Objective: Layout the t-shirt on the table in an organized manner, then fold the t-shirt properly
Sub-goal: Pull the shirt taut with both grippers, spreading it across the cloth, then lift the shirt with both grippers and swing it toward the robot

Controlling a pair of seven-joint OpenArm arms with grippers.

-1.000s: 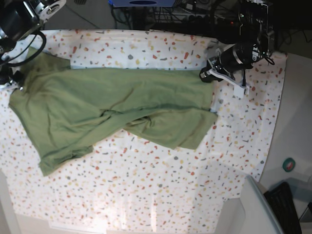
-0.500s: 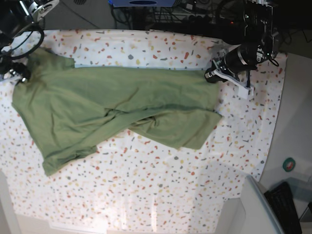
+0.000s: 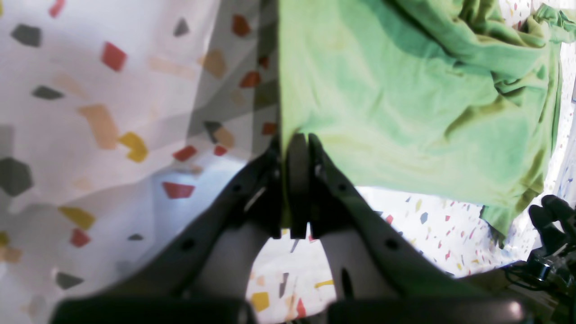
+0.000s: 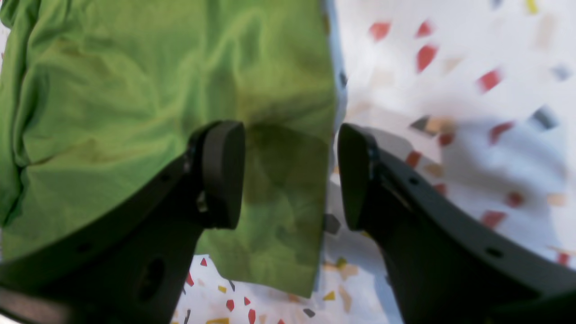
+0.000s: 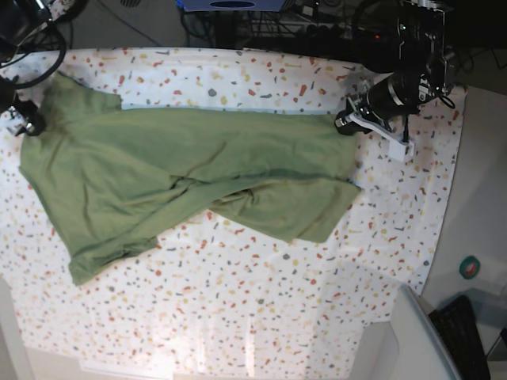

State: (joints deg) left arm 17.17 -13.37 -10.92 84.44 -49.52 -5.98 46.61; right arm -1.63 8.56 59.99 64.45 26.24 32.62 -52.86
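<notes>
It isn't time to close on the t-shirt yet: my right gripper's fingers are above the t-shirt's smooth edge [image 5: 25, 146] and the speckled table, so my right gripper should first come down.
The olive-green t-shirt [image 5: 182, 178] lies spread across the speckled table [image 5: 277, 317], wrinkled and bunched along its front middle. My left gripper [image 5: 342, 123] is at the shirt's far right corner. In the left wrist view my left gripper [image 3: 297, 144] is shut on the edge of the t-shirt [image 3: 405, 90]. My right gripper [image 5: 25, 123] is at the shirt's far left end. In the right wrist view my right gripper [image 4: 288, 175] is open, its fingers [image 4: 220, 171] straddling the edge of the t-shirt [image 4: 135, 90] on the table [image 4: 450, 90].
A plain grey bin [image 5: 412, 340] stands at the front right corner. A small teal round object [image 5: 470, 267] and a dark object [image 5: 467, 332] lie off the table's right edge. Cables and equipment crowd the back edge.
My left gripper has pulled the shirt's right corner a little to the right, and the whole shirt has shifted that way. The right gripper has moved slightly toward the back.
</notes>
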